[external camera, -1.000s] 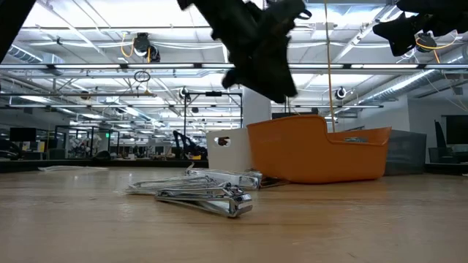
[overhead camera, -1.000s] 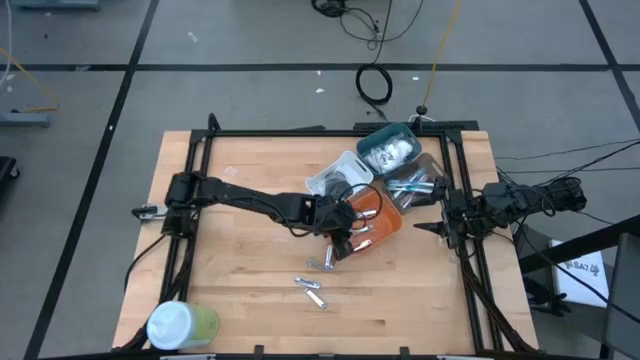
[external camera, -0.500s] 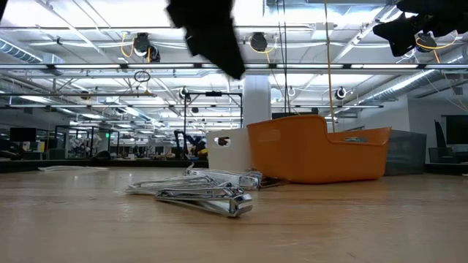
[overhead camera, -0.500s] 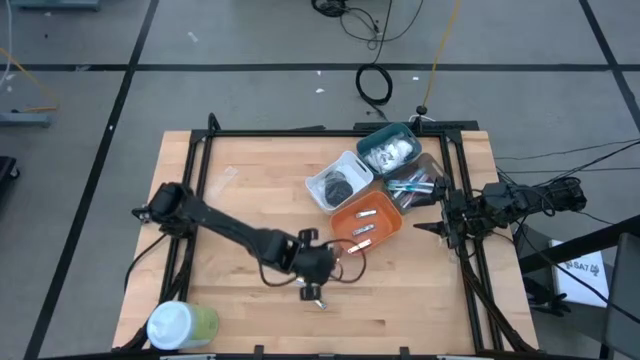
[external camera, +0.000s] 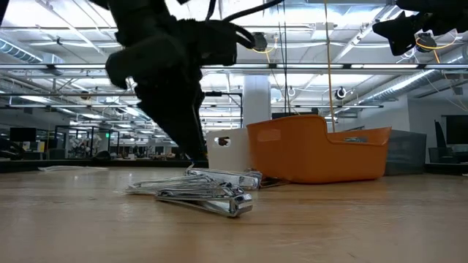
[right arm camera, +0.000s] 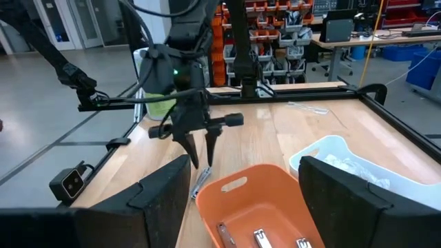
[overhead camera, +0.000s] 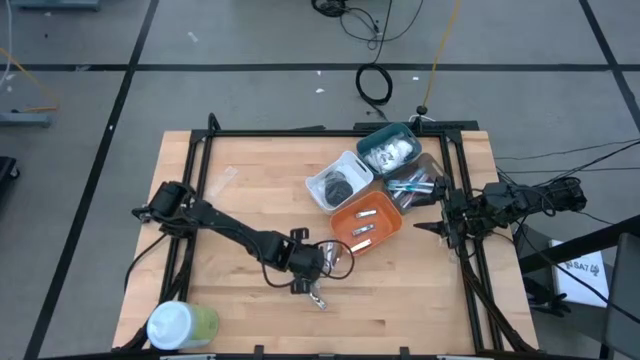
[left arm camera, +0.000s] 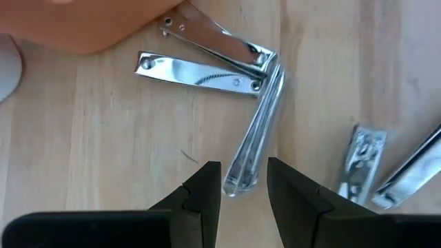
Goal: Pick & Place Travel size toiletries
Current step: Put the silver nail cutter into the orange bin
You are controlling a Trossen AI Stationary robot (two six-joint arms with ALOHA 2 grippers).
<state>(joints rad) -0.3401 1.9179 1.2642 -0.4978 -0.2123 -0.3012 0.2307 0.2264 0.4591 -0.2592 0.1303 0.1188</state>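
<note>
My left gripper's fingers are still above the clipper's near end (left arm camera: 239,182), so it is too early to close; my left gripper lowers first, then closes on the clipper.
Several small silver nail clippers (external camera: 205,193), part of the travel size toiletries, lie flat on the wooden table in front of the orange bin (overhead camera: 367,222). My left gripper (left arm camera: 241,184) points steeply down over them, open. Its fingers stand on either side of the near end of one clipper (left arm camera: 255,131), and no touch shows. In the high view that gripper (overhead camera: 312,281) covers part of the pile. More silver clippers lie inside the orange bin. My right gripper (right arm camera: 241,200) waits open, high at the table's right edge (overhead camera: 432,228).
Behind the orange bin stand a white bin (overhead camera: 340,182) with a dark disc, a teal bin (overhead camera: 388,150) with white packets and a dark bin (overhead camera: 418,185) with blue-white sticks. A large white-and-green cylinder (overhead camera: 180,325) lies at the near left corner.
My left gripper has gone from above the orange bin toward the table's near edge and a little left. It has sunk to just above the clippers and rolled about its own axis. The clippers on the table have stayed where they were.
</note>
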